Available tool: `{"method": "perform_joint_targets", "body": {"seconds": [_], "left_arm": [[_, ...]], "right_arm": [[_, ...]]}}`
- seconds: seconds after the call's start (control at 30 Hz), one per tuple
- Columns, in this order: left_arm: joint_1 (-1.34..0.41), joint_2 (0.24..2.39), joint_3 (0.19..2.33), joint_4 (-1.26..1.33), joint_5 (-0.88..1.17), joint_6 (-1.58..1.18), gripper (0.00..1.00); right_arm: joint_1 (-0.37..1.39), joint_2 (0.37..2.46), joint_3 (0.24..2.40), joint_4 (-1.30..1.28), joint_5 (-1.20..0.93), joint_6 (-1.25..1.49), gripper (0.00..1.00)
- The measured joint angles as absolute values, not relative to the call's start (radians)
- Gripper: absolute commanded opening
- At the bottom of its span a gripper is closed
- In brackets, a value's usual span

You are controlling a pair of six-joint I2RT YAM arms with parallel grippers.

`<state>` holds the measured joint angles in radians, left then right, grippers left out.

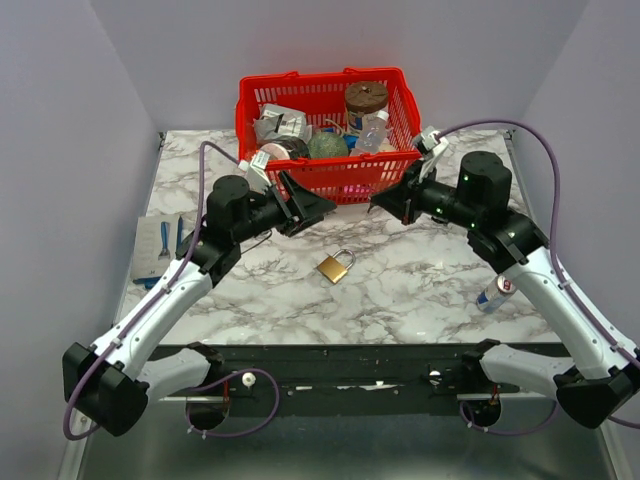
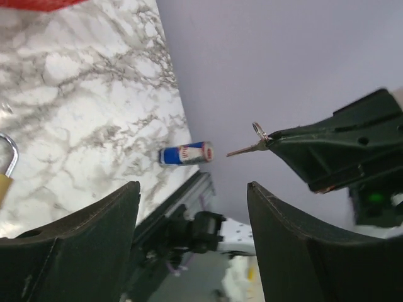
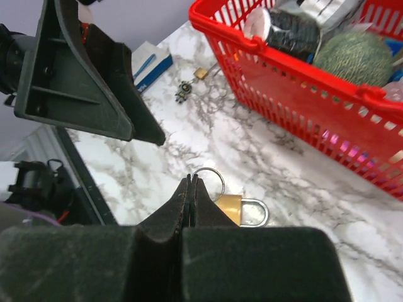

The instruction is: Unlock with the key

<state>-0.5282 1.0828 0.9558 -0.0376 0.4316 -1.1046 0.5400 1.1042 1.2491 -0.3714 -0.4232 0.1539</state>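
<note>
Next, my left gripper grabs the key by its blade [image 1: 370,208] [image 2: 244,151], so its head stays free for my right gripper.
A brass padlock [image 1: 335,267] with a silver shackle lies flat on the marble table [image 1: 420,290], between the two arms. My right gripper [image 1: 375,204] is shut on a small silver key [image 2: 247,149] by its head and holds it in the air above the table. The key ring [image 3: 211,178] sticks out at the fingertips [image 3: 187,189], with the padlock [image 3: 242,211] below and beyond them. My left gripper [image 1: 325,207] is open and empty. It hangs in the air facing the right gripper, and its jaws [image 2: 193,189] stand wide apart. The padlock shackle [image 2: 10,151] shows at the left edge of the left wrist view.
A red basket [image 1: 325,175] full of oddments stands at the back of the table, right behind both grippers. A small can [image 1: 495,292] lies near the right edge. A blue-and-white box [image 1: 160,245] lies at the left edge, with small metal bits [image 3: 186,91] near it.
</note>
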Motion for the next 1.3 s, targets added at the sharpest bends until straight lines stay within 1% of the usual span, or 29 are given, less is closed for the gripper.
{"method": "perform_joint_targets", "body": {"seconds": [0.17,0.4,0.47,0.67,0.93,1.03,1.23,1.3], "left_arm": [[-0.507,1.103,0.954,-0.075,0.464,-1.428,0.75],[-0.506,1.134,0.905,-0.042,0.52,-1.787,0.72],[-0.506,1.142,0.914,-0.053,0.536,-1.835,0.72],[-0.506,1.169,0.941,-0.057,0.568,-1.935,0.71],[-0.519,1.189,0.941,-0.052,0.605,-1.976,0.7],[-0.521,1.206,0.942,-0.045,0.62,-1.981,0.67],[-0.526,1.225,0.943,-0.039,0.645,-1.988,0.5],[-0.526,1.225,0.946,-0.039,0.653,-1.988,0.43]], "right_arm": [[0.58,1.111,1.249,-0.326,-0.374,0.08,0.01],[0.737,1.111,1.249,-0.276,-0.26,-0.073,0.01],[0.769,1.111,1.246,-0.255,-0.252,-0.107,0.01],[0.791,1.113,1.225,-0.211,-0.251,-0.175,0.01],[0.806,1.114,1.192,-0.179,-0.263,-0.266,0.01],[0.809,1.114,1.173,-0.154,-0.284,-0.292,0.01],[0.813,1.111,1.124,-0.115,-0.346,-0.335,0.01],[0.813,1.108,1.107,-0.106,-0.363,-0.346,0.01]]}}
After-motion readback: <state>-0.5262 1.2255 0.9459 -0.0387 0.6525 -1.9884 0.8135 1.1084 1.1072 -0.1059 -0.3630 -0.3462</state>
